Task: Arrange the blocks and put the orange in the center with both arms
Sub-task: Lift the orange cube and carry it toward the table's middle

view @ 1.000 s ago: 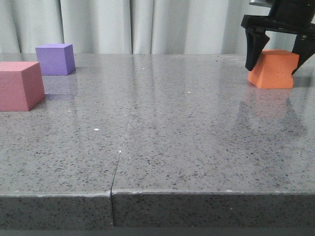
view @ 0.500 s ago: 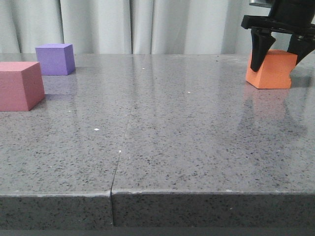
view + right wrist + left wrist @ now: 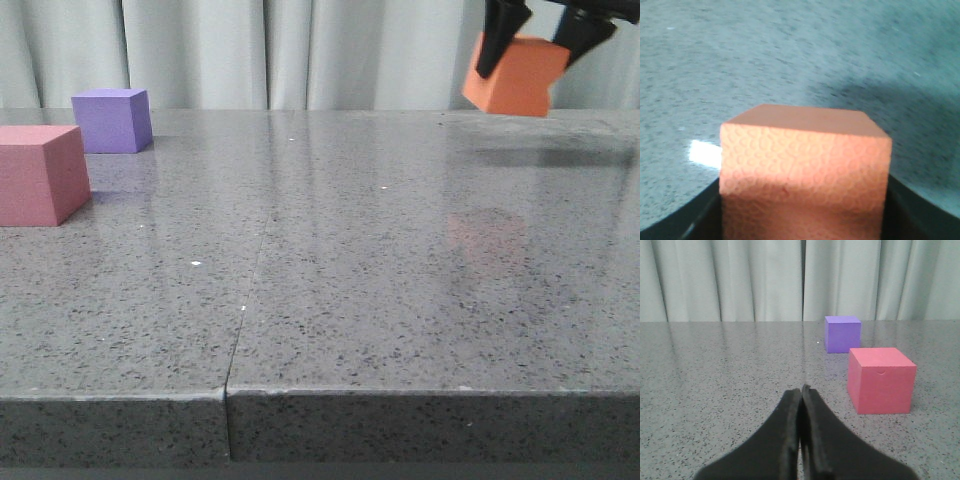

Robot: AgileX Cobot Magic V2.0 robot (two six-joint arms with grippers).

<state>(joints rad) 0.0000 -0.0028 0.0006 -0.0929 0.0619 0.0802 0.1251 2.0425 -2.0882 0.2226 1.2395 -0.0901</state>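
The orange cube (image 3: 513, 78) hangs above the grey speckled table, so my right gripper should keep hold of it, move about 15 cm toward the table's middle and lower about 6 cm before letting go; the cube would drop if I opened my gripper now.
My right gripper (image 3: 538, 32) is shut on the orange cube (image 3: 513, 78) and holds it tilted in the air above the table's far right. In the right wrist view the orange cube (image 3: 805, 170) fills the space between the black fingers (image 3: 700, 215). The pink cube (image 3: 40, 173) sits at the left edge, and the purple cube (image 3: 113, 120) stands behind it. My left gripper (image 3: 801, 390) is shut and empty, low over the table, with the pink cube (image 3: 881, 380) and the purple cube (image 3: 842, 333) ahead of it to one side.
The grey speckled table (image 3: 330, 260) has a seam (image 3: 250, 290) running from front to back left of the middle. Pale curtains (image 3: 300, 50) hang behind the table. The front edge (image 3: 320, 395) of the table is near the camera.
My right gripper closed on the orange cube and lifted it off the table, moving up and slightly left. The pink and purple cubes have not moved.
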